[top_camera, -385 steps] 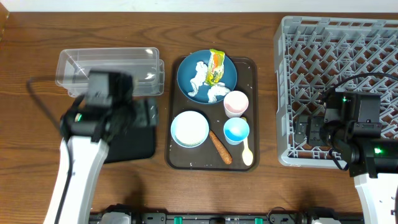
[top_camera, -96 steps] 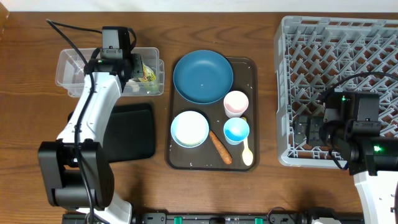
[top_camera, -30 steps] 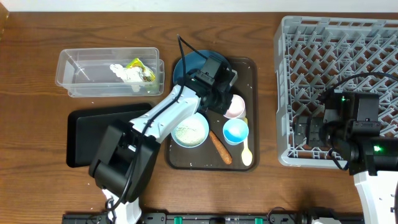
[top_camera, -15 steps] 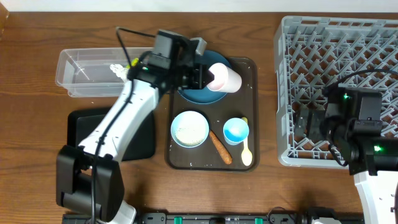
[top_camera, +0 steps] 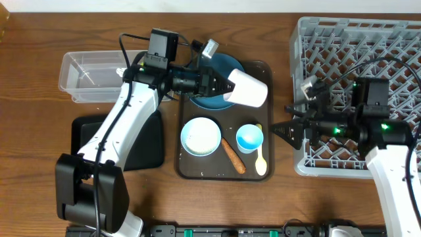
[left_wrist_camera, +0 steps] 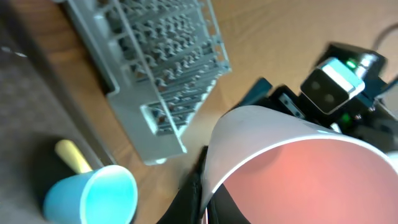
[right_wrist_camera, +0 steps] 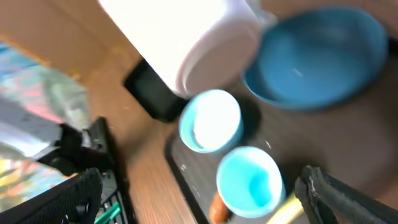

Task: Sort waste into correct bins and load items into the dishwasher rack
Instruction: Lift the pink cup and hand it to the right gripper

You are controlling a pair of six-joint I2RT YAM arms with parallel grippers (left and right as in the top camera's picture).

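My right gripper is going to grab the pinkish-white cup next, around its outer sides at the cup's bottom end (top_camera: pixel 257 93), so that it can load the cup with its opening down into the dishwasher rack (top_camera: pixel 368 59).
My left gripper (top_camera: pixel 223 84) is shut on the rim of the pinkish-white cup (top_camera: pixel 248 89), which it holds on its side above the brown tray's right half. The left wrist view shows that cup (left_wrist_camera: pixel 298 168) close up, with one finger inside the rim. My right gripper (top_camera: pixel 279 130) stands open, pointing left between the dishwasher rack (top_camera: pixel 368 59) and the tray. Below it in the right wrist view lie the light blue cup (right_wrist_camera: pixel 249 180), white bowl (right_wrist_camera: pixel 211 121) and blue plate (right_wrist_camera: pixel 317 59). The carrot stick (top_camera: pixel 231 156) and yellow spoon (top_camera: pixel 262 161) rest on the tray.
The brown serving tray (top_camera: pixel 266 72) sits mid-table. A clear tub (top_camera: pixel 92 76) stands at the back left, partly behind my left arm. The flat black tray (top_camera: pixel 135 145) lies in front of the tub. The rack fills the right side.
The left gripper has carried the cup up off the tray. The right arm has swung out from over the rack toward the tray, jaws still open.
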